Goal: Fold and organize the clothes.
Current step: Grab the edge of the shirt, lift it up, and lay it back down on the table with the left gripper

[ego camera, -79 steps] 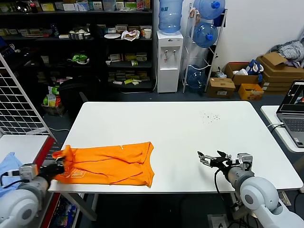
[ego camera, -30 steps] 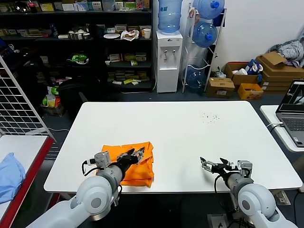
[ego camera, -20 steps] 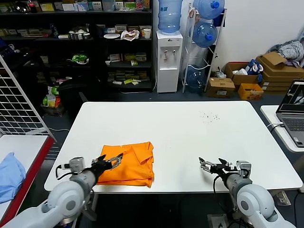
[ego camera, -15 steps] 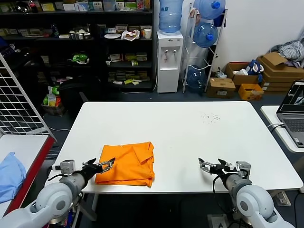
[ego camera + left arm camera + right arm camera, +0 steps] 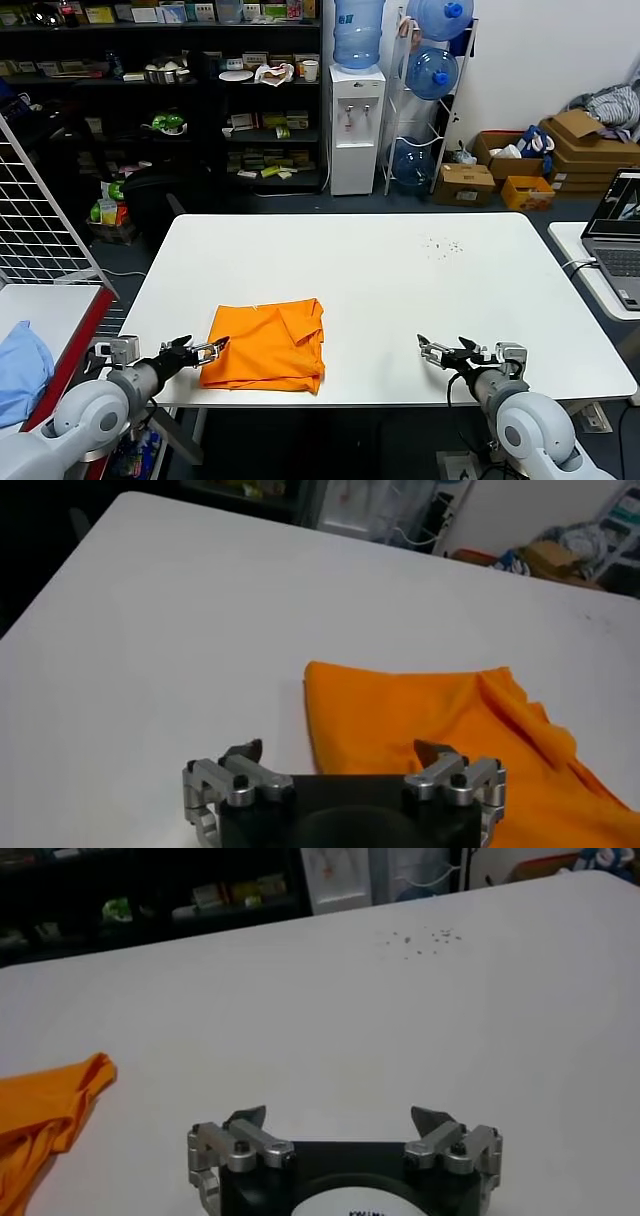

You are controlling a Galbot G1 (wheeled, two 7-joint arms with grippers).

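My left gripper grabs the orange T-shirt (image 5: 268, 344) by its folded edge (image 5: 214, 350) next, then moves the T-shirt for folding and organizing.
The orange T-shirt (image 5: 268, 344) lies folded in a rough rectangle on the white table (image 5: 380, 270), near its front left edge. No lettering shows. It also shows in the left wrist view (image 5: 440, 730) and at the edge of the right wrist view (image 5: 45, 1103). My left gripper (image 5: 205, 350) is open and empty, just left of the shirt's left edge, at the table's front edge. My right gripper (image 5: 432, 351) is open and empty, low over the table at the front right, well apart from the shirt.
A light blue cloth (image 5: 22, 365) lies on a side table at the far left. A laptop (image 5: 618, 235) sits on a table at the right. Shelves (image 5: 150, 90), a water dispenser (image 5: 357, 120) and boxes (image 5: 575, 145) stand behind the table.
The shirt was spread wide with my left gripper at its left end; the left gripper carried that end over to the right, let go, and drew back left. The right arm barely moved.
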